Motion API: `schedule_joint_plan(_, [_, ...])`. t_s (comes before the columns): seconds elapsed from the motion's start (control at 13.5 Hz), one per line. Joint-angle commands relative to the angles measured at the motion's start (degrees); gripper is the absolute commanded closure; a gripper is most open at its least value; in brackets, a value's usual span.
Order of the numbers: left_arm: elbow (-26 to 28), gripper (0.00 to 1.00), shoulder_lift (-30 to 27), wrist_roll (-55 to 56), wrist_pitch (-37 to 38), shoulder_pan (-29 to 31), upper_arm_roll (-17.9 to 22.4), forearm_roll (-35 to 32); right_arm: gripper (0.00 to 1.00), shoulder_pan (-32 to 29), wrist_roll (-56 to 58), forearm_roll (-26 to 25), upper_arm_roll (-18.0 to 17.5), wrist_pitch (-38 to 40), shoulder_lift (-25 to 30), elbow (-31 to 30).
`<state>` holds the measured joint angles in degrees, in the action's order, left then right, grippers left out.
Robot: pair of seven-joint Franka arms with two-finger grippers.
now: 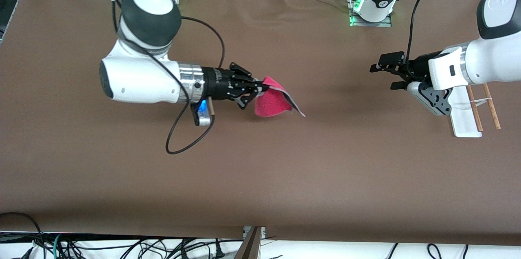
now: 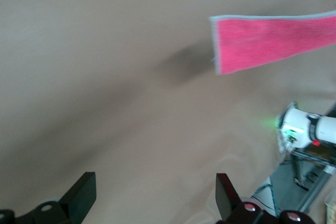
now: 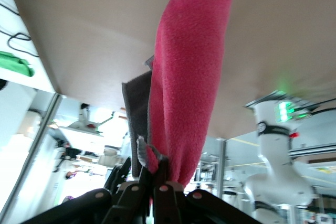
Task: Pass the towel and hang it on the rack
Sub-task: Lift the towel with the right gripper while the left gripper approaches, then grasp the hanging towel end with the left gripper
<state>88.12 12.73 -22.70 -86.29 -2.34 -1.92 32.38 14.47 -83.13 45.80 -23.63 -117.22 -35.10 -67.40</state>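
The robot's left gripper will next grab the towel by its free grey-edged corner (image 1: 301,113), so the towel can pass over to the rack (image 1: 468,118).
The pink-red towel (image 1: 273,102) with a pale grey edge hangs from my right gripper (image 1: 260,86), which is shut on its upper corner and holds it above the middle of the table. In the right wrist view the towel (image 3: 189,77) rises from the closed fingertips. My left gripper (image 1: 380,75) is open and empty, above the table beside the rack, pointing toward the towel. The left wrist view shows the towel (image 2: 268,40) ahead of the open gripper (image 2: 156,192). The rack (image 1: 468,118), a white base with two wooden rods (image 1: 484,108), stands at the left arm's end, partly hidden by the left arm.
The brown table (image 1: 260,169) spreads between the two grippers. A black cable (image 1: 191,137) loops from the right arm down onto the table. The left arm's base (image 1: 372,6) with a green light stands at the table's top edge.
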Motion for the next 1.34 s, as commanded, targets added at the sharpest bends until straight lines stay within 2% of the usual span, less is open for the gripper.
schedule_joint_plan(0.0, [-1.2, 0.0, 3.8, -13.4, 0.1, 0.4, 0.0, 7.3, 1.0, 3.6, -4.8, 1.1, -0.5, -7.8, -0.9, 0.6])
schedule_joint_plan(0.22, [-1.2, 0.0, 7.0, -26.7, -1.7, 0.0, 0.0, 15.1, 1.0, 6.4, -6.7, 1.1, -0.5, -13.5, -1.0, 0.4])
schedule_joint_plan(0.37, [-1.1, 0.0, 9.0, -36.7, -4.2, -0.5, -0.1, 17.4, 1.0, 7.7, -7.4, 1.1, -0.5, -15.8, -1.1, 0.3])
schedule_joint_plan(0.74, [-0.4, 0.01, 13.7, -57.2, -8.8, -0.1, -0.1, 25.9, 1.0, 8.2, -7.4, 0.9, -0.5, -17.2, -1.5, 0.3])
schedule_joint_plan(0.89, [0.0, 0.01, 15.7, -63.1, -10.2, 0.1, -0.1, 30.1, 1.0, 8.2, -7.3, 0.7, -0.5, -17.2, -1.5, 0.3])
schedule_joint_plan(1.19, [2.1, 0.02, 16.8, -67.7, -10.5, -0.4, -0.1, 36.6, 1.0, 8.2, -7.1, 0.5, -0.5, -17.2, -1.5, 0.3])
schedule_joint_plan(1.26, [3.0, 0.05, 16.8, -69.8, -10.6, -0.6, -0.1, 37.6, 1.0, 8.2, -7.1, 0.5, -0.5, -17.2, -1.5, 0.3])
